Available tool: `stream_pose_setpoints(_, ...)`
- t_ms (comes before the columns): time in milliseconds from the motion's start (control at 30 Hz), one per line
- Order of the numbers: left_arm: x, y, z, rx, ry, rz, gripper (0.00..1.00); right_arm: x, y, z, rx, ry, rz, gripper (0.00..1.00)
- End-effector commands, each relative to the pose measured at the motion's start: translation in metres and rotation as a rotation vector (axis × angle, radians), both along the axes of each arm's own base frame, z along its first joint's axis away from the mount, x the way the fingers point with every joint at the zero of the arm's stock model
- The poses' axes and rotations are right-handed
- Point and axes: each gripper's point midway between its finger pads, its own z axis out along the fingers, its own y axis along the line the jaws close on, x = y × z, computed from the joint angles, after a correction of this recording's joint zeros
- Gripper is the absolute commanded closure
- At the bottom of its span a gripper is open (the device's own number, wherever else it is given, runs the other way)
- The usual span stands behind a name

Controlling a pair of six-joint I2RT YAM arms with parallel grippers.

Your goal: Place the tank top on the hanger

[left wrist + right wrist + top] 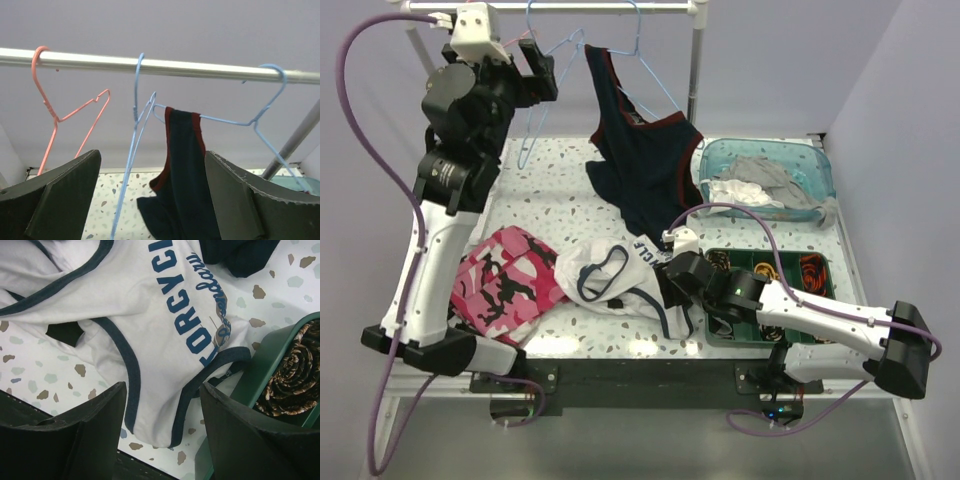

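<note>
The middle light blue hanger is empty, and my left gripper should next grab it by its near sloping arm (126, 165), so it can take it off the rail and bring it to my right gripper.
The white tank top (610, 272) with navy trim and blue print lies crumpled on the table near the front. My right gripper (675, 290) hovers just above it, open. In the right wrist view a shoulder strap of the tank top (165, 405) lies between the open gripper's (160, 432) fingers, untouched. The empty light blue hanger (526, 150) hangs edge-on from the rail. My left gripper (542, 72) is raised up by the rail, open and empty. In the left wrist view the hanger (135, 95) hangs beyond the open left gripper (155, 200).
A pink hanger (55, 120) hangs left of the blue one on the metal rail (210, 68). A dark navy top (645, 160) hangs on a second blue hanger (260, 120). A pink camouflage garment (505, 280), a clear bin (820, 170) and a green tray (820, 262) are on the table.
</note>
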Motion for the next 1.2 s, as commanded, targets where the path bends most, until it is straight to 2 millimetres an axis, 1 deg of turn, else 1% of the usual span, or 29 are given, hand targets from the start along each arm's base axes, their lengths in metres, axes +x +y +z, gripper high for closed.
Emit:
stream_pose_setpoints(0,0.014,0.001,-0.014,0.023,0.056,-0.180,0.10,0.004,0.015,0.028,0.068,-0.036,0.036,0.35)
stream_pose_setpoints(33,0.021,0.012,-0.017,0.015,0.065,-0.176,0.10,0.004,0.013,0.028,0.071,-0.041,0.033,0.36)
stream_pose_setpoints(67,0.029,0.014,-0.026,0.013,0.090,-0.192,0.10,0.004,0.013,0.028,0.070,-0.040,0.036,0.35)
stream_pose_setpoints(100,0.030,0.010,-0.031,0.004,0.106,-0.237,0.11,0.003,0.013,0.027,0.070,-0.036,0.036,0.36)
stream_pose_setpoints(133,0.035,0.020,-0.034,0.001,0.114,-0.229,0.11,0.003,0.013,0.028,0.072,-0.036,0.041,0.36)
stream_pose_setpoints(167,0.040,0.022,-0.039,-0.002,0.126,-0.231,0.11,0.002,0.013,0.029,0.072,-0.036,0.043,0.36)
stream_pose_setpoints(267,0.048,0.023,-0.049,0.013,0.138,-0.257,0.14,0.003,0.012,0.030,0.078,-0.046,0.041,0.36)
stream_pose_setpoints(300,0.049,0.022,-0.050,0.026,0.140,-0.261,0.15,0.003,0.011,0.028,0.073,-0.046,0.039,0.36)
stream_pose_setpoints(333,0.052,0.023,-0.056,0.030,0.161,-0.261,0.17,0.002,0.010,0.027,0.072,-0.045,0.040,0.36)
stream_pose_setpoints(367,0.058,0.022,-0.064,0.037,0.181,-0.259,0.22,0.002,0.011,0.026,0.071,-0.044,0.041,0.36)
stream_pose_setpoints(433,0.062,0.022,-0.073,0.049,0.207,-0.262,0.23,0.002,0.011,0.025,0.072,-0.042,0.042,0.36)
stream_pose_setpoints(500,0.068,0.026,-0.086,0.059,0.238,-0.242,0.25,0.003,0.011,0.023,0.069,-0.041,0.041,0.36)
stream_pose_setpoints(567,0.073,0.031,-0.094,0.065,0.257,-0.214,0.26,0.003,0.012,0.024,0.074,-0.042,0.041,0.36)
stream_pose_setpoints(633,0.076,0.035,-0.098,0.079,0.266,-0.194,0.27,0.002,0.013,0.024,0.079,-0.040,0.043,0.36)
stream_pose_setpoints(700,0.081,0.036,-0.102,0.092,0.274,-0.186,0.32,0.002,0.013,0.023,0.080,-0.039,0.044,0.36)
stream_pose_setpoints(800,0.087,0.034,-0.109,0.109,0.285,-0.195,0.35,0.002,0.014,0.021,0.074,-0.037,0.045,0.36)
stream_pose_setpoints(833,0.088,0.030,-0.112,0.116,0.293,-0.198,0.37,0.002,0.014,0.020,0.073,-0.035,0.043,0.36)
stream_pose_setpoints(867,0.089,0.032,-0.114,0.125,0.298,-0.182,0.39,0.002,0.014,0.020,0.074,-0.033,0.041,0.36)
stream_pose_setpoints(933,0.089,0.024,-0.117,0.157,0.302,-0.185,0.40,0.003,0.015,0.019,0.078,-0.031,0.038,0.36)
stream_pose_setpoints(967,0.090,0.027,-0.119,0.175,0.306,-0.155,0.42,0.002,0.015,0.018,0.079,-0.028,0.039,0.36)
stream_pose_setpoints(1033,0.092,0.024,-0.122,0.186,0.313,-0.145,0.43,0.002,0.017,0.017,0.085,-0.023,0.038,0.37)
stream_pose_setpoints(1100,0.093,0.024,-0.124,0.199,0.319,-0.133,0.48,0.002,0.017,0.015,0.082,-0.022,0.037,0.37)
stream_pose_setpoints(1133,0.095,0.025,-0.126,0.204,0.326,-0.125,0.48,0.002,0.017,0.015,0.082,-0.021,0.038,0.37)
stream_pose_setpoints(1167,0.096,0.028,-0.127,0.211,0.329,-0.107,0.53,0.002,0.017,0.016,0.082,-0.022,0.037,0.37)
